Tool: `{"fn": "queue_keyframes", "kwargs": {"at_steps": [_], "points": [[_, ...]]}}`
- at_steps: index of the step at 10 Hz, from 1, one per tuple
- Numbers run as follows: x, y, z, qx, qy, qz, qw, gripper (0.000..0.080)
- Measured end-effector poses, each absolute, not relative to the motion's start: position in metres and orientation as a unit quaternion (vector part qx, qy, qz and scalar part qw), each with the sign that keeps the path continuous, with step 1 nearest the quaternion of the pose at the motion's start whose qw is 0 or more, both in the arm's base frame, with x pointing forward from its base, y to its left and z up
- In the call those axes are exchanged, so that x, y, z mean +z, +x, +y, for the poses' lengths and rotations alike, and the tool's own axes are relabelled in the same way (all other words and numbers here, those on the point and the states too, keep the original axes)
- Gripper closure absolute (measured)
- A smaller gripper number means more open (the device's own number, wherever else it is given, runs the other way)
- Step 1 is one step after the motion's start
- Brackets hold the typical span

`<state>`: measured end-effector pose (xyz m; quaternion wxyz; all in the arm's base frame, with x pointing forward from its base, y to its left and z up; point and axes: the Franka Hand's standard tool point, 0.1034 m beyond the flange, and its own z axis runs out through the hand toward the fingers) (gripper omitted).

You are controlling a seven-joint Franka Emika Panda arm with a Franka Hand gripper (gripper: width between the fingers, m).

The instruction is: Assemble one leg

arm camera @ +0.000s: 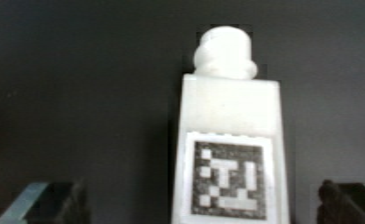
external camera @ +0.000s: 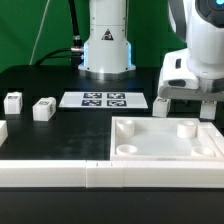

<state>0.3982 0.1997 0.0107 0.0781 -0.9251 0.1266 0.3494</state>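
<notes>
The gripper should close on the tagged white leg now, because its fingers are low on either side of the leg.
In the wrist view a white leg (arm camera: 229, 130) lies on the black table, with a rounded peg at its far end and a black-and-white tag on its upper face. My gripper (arm camera: 197, 205) is open, and its dark fingertips (arm camera: 46, 203) stand on either side of the leg with gaps between. In the exterior view the gripper (external camera: 188, 100) hangs low at the right, just behind the large flat white square piece (external camera: 150, 148), and partly hides this leg. Two more legs (external camera: 43, 108) lie at the left.
The marker board (external camera: 105, 99) lies mid-table in front of the robot base (external camera: 106, 45). White rails (external camera: 60, 172) run along the front edge. A further white part (external camera: 2, 129) shows at the exterior view's left edge.
</notes>
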Motion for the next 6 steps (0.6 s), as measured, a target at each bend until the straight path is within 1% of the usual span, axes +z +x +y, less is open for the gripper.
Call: {"fn": "queue_keyframes", "kwargs": {"at_steps": [1, 2, 3, 4, 6], "points": [[0.0105, 0.3984, 0.2, 0.349, -0.925, 0.127, 0.078, 0.016], [0.0104, 0.3987, 0.1999, 0.348, -0.925, 0.127, 0.078, 0.0327], [0.0104, 0.3987, 0.1999, 0.348, -0.925, 0.127, 0.078, 0.0327], [0.0104, 0.3987, 0.1999, 0.348, -0.925, 0.127, 0.078, 0.0513], [0.0104, 0.3988, 0.1999, 0.348, -0.925, 0.127, 0.078, 0.051]]}}
